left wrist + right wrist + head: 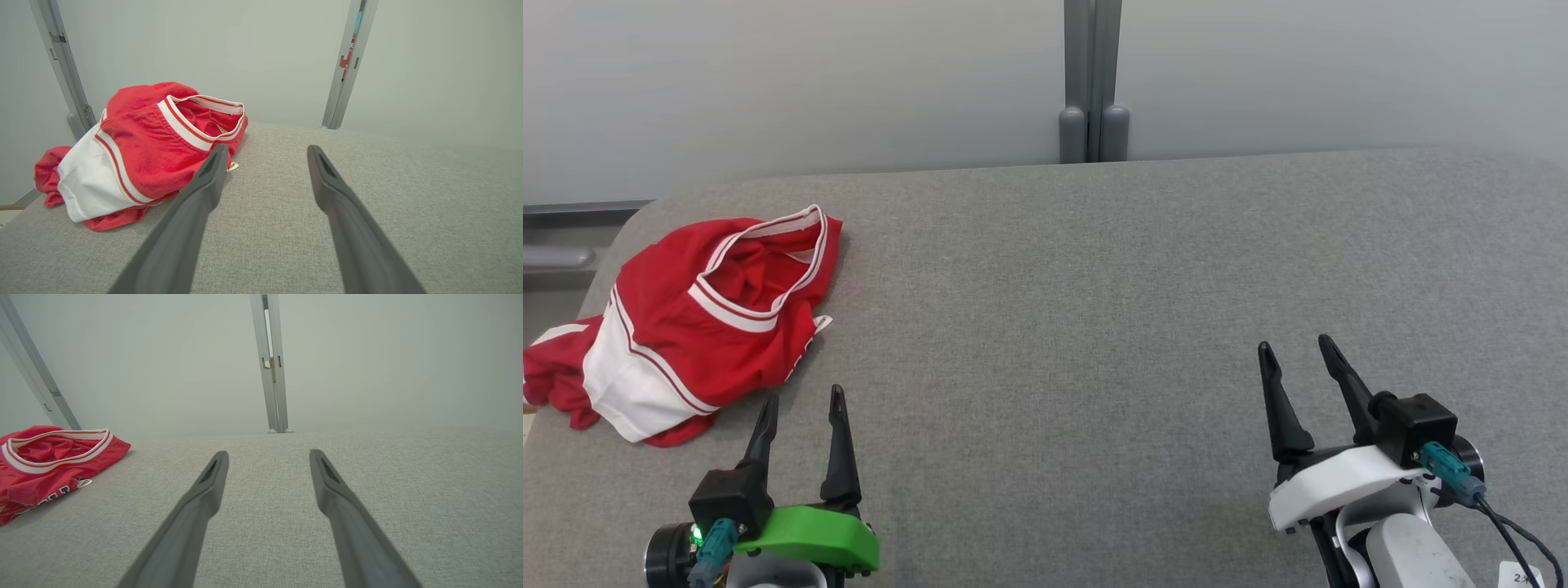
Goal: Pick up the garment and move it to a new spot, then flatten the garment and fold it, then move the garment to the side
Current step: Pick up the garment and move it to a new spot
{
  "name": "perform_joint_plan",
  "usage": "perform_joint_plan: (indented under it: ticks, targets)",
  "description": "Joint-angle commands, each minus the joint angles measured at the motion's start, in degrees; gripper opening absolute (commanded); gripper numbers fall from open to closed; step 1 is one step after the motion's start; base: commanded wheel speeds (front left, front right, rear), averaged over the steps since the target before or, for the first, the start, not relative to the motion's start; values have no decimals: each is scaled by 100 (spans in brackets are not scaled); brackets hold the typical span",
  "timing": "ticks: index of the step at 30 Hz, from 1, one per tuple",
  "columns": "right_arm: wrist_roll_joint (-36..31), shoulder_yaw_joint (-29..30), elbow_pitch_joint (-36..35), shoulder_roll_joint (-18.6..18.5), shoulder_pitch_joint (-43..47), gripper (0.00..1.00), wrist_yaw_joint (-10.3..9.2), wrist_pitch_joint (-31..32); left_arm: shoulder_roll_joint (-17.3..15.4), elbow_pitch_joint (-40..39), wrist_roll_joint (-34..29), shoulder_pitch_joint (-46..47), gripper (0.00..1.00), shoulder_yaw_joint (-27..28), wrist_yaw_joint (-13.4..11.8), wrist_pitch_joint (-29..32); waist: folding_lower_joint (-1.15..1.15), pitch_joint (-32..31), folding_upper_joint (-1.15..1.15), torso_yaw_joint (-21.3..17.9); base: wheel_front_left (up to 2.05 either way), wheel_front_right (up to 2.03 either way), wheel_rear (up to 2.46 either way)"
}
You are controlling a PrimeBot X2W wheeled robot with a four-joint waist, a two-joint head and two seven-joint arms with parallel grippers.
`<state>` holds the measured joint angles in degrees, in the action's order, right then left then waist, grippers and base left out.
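Note:
The left gripper grabs its striped edge (734, 312) (185, 128) next, to move the garment to a new spot.
The garment (698, 318) is a crumpled red jersey with white trim, heaped at the table's left edge, one end hanging over the side. The left wrist view has the garment (143, 151) just left of and beyond my fingers; in the right wrist view the garment (49, 461) lies at the far left. My left gripper (802, 400) is open, empty, a short way in front of the heap's near right corner. My left gripper (267, 149) has its jaws spread over bare cloth. My right gripper (1294, 347) stands open and empty at the lower right, and my right gripper (269, 453) points at the wall.
The grey fabric-covered table (1094, 327) has rounded far corners and ends at a pale wall. A grey metal post (1092, 82) rises behind the far edge at the middle. Bare cloth stretches from the garment to the right edge.

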<state>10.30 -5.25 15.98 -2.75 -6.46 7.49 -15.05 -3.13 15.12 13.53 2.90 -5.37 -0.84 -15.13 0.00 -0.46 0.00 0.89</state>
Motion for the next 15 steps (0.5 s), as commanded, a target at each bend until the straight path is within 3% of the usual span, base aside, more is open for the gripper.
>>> perform_joint_plan:
  ticks: [1, 8, 15]
  targets:
    - [-8, -10, -10, -24, -20, 100, 0, -20, -4, 3, 13, -67, 100, 12, 5, -4, 0, -2, 0, 7, 0, 0, 0]
    - [-41, 17, -35, -23, 47, 100, 0, -20, 3, 18, 28, -52, 100, -15, 13, -5, 0, -15, 0, 115, 0, 0, 0]
    - [-58, 42, -66, -20, 115, 100, 0, -20, 2, 33, -44, -54, 100, -34, -34, -4, 0, -35, 0, 641, 0, 0, 0]
